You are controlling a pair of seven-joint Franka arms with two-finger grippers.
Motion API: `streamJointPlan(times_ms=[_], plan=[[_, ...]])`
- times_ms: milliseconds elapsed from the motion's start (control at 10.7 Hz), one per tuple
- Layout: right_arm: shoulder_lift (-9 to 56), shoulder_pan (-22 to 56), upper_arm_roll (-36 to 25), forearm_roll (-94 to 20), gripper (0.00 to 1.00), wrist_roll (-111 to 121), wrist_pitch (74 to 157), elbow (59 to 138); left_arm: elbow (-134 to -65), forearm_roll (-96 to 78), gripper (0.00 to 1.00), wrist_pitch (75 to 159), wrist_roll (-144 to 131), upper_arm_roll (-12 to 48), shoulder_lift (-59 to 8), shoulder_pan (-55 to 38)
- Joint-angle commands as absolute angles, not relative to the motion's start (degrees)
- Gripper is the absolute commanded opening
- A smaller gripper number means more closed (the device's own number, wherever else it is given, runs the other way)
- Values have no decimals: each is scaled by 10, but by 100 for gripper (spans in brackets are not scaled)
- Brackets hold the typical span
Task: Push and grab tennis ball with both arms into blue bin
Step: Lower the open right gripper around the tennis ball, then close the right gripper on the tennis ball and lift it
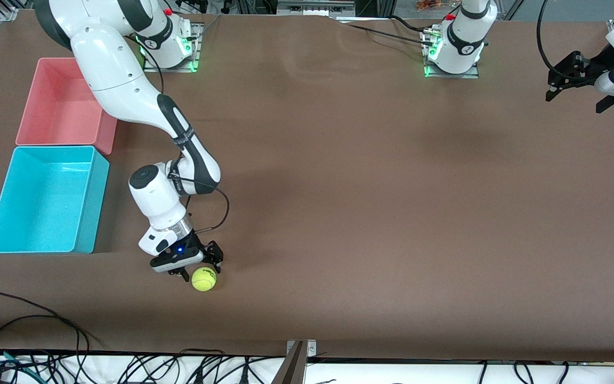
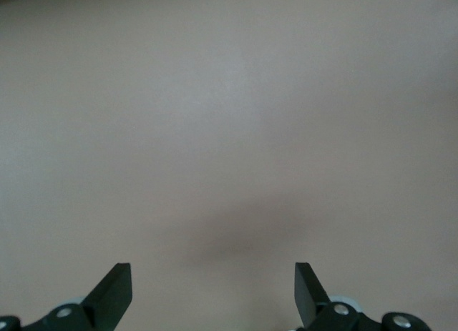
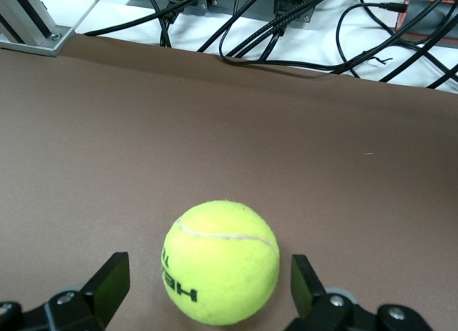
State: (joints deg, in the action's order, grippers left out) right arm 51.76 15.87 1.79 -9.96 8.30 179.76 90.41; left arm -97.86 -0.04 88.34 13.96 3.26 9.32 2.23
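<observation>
I will grab the tennis ball [image 1: 203, 279] by its fuzzy round sides with my right gripper next, so I can bring it into the blue bin [image 1: 46, 199].
The tennis ball [image 1: 203, 279] lies on the brown table near the front edge; it is yellow-green with black lettering. My right gripper [image 1: 201, 269] is low over it, open, with one finger on each side of the ball and gaps between. In the right wrist view the ball [image 3: 220, 262] sits between the open fingertips of the right gripper [image 3: 209, 284]. The blue bin [image 1: 46, 199] stands at the right arm's end of the table, empty. My left gripper [image 1: 576, 85] waits in the air at the left arm's end, open; the left wrist view shows it [image 2: 213, 292] over bare table.
A pink bin [image 1: 64, 106] stands beside the blue bin, farther from the front camera. Black cables [image 1: 30, 320] lie along the table's front edge near the right arm's end. A metal bracket [image 1: 299, 354] sits at the middle of the front edge.
</observation>
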Motion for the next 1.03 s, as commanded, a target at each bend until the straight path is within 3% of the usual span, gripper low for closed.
streamJointPlan(times_ms=[0, 280, 374, 467, 935], plan=[[541, 157, 19, -92, 100, 86, 1830, 888, -951, 12, 100, 867, 137, 34, 80, 19], [541, 156, 19, -93, 98, 78, 1845, 887, -951, 11, 100, 868, 137, 34, 78, 19], [541, 156, 19, -95, 87, 77, 1847, 887, -951, 11, 100, 867, 137, 34, 78, 19], [541, 157, 19, -97, 85, 76, 1848, 887, -951, 11, 100, 867, 137, 34, 78, 19], [543, 158, 19, -98, 85, 65, 1870, 887, -954, 18, 100, 830, 140, 34, 76, 20]])
